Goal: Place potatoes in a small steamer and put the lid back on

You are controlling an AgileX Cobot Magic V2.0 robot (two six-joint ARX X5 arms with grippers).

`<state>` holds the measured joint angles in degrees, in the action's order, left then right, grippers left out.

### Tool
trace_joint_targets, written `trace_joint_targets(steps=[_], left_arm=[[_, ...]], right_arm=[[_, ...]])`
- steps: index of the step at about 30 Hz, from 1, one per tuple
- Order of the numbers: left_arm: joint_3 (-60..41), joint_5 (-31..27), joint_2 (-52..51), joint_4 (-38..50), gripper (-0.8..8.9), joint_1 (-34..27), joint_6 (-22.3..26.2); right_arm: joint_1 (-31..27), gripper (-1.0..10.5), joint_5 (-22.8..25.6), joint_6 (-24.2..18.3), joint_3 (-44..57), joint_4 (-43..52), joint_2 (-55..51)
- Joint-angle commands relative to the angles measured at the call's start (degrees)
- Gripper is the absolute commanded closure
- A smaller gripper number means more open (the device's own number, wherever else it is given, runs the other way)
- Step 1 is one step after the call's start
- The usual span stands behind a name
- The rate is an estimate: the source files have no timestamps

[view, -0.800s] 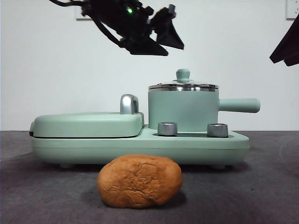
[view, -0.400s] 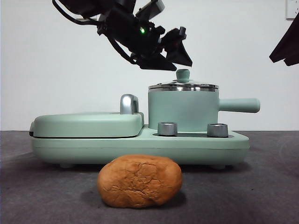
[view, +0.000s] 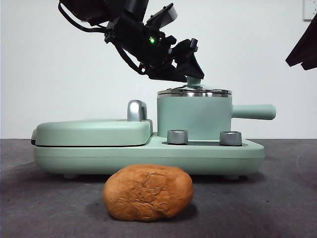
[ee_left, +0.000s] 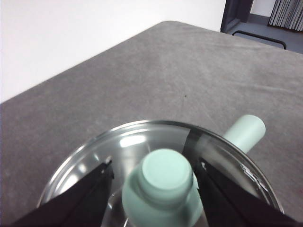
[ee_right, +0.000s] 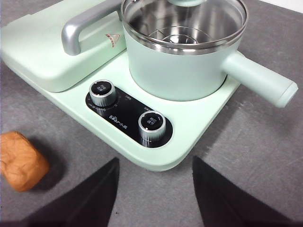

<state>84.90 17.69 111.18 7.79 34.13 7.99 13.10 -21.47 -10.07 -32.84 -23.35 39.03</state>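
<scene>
The left gripper grabs the lid by its narrow green knob (view: 194,82) next. The lid's glass disc (view: 215,90) is wider than the gripper's open fingers.
The orange-brown potato (view: 147,192) lies on the grey table in front of the appliance; it also shows in the right wrist view (ee_right: 19,161). The small steamer (view: 194,118) stands on the appliance's right side with its handle (view: 253,111) pointing right. The glass lid (view: 194,91) sits on it. My left gripper (view: 193,74) is down at the lid's mint-green knob (ee_left: 163,182), jaws open on either side of it. My right gripper (ee_right: 154,189) is open and empty, high at the right (view: 303,47), above the table in front of the appliance.
The mint-green appliance base (view: 148,153) carries a closed flat grill plate (view: 91,132) with a steel handle (view: 136,110) on the left. Two steel dials (ee_right: 103,92) (ee_right: 152,125) sit on its front. Bare grey table lies around the potato.
My left gripper has come down and slightly to the right, from above and a little left of the lid's knob to the knob. The potato, steamer, lid and right arm have not moved.
</scene>
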Motion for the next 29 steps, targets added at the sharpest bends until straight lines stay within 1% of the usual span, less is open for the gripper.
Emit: trace_joint_targets(steps=[1, 5, 6, 7, 10, 11, 20, 29], left_arm=[[1.6, -0.1, 1.6, -0.2, 5.37, 0.6, 0.8], [1.6, -0.1, 1.7, -0.5, 5.4, 0.6, 1.2], [1.6, -0.1, 1.7, -0.5, 5.56, 0.6, 1.8], [1.6, -0.1, 1.7, -0.5, 5.96, 0.6, 2.1], [1.6, -0.1, 1.7, -0.5, 7.96, 0.6, 2.3], [1.6, -0.1, 1.7, -0.5, 8.1, 0.6, 2.3], [1.6, -0.1, 1.7, -0.2, 8.08, 0.6, 5.0], [1.6, -0.1, -0.9, -0.1, 8.08, 0.5, 5.0]], right_arm=[[0.2, 7.0, -0.1, 0.7, -1.0, 0.6, 0.1], [0.2, 7.0, -0.1, 1.3, -1.0, 0.6, 0.1], [0.2, 7.0, -0.1, 1.5, -1.0, 0.6, 0.1], [0.2, 7.0, -0.1, 1.8, -1.0, 0.6, 0.1], [0.2, 7.0, -0.1, 2.2, -1.0, 0.6, 0.1], [0.2, 7.0, -0.1, 2.2, -1.0, 0.6, 0.1], [0.2, 7.0, -0.1, 2.1, -1.0, 0.6, 0.1], [0.2, 7.0, -0.1, 2.2, -1.0, 0.6, 0.1]])
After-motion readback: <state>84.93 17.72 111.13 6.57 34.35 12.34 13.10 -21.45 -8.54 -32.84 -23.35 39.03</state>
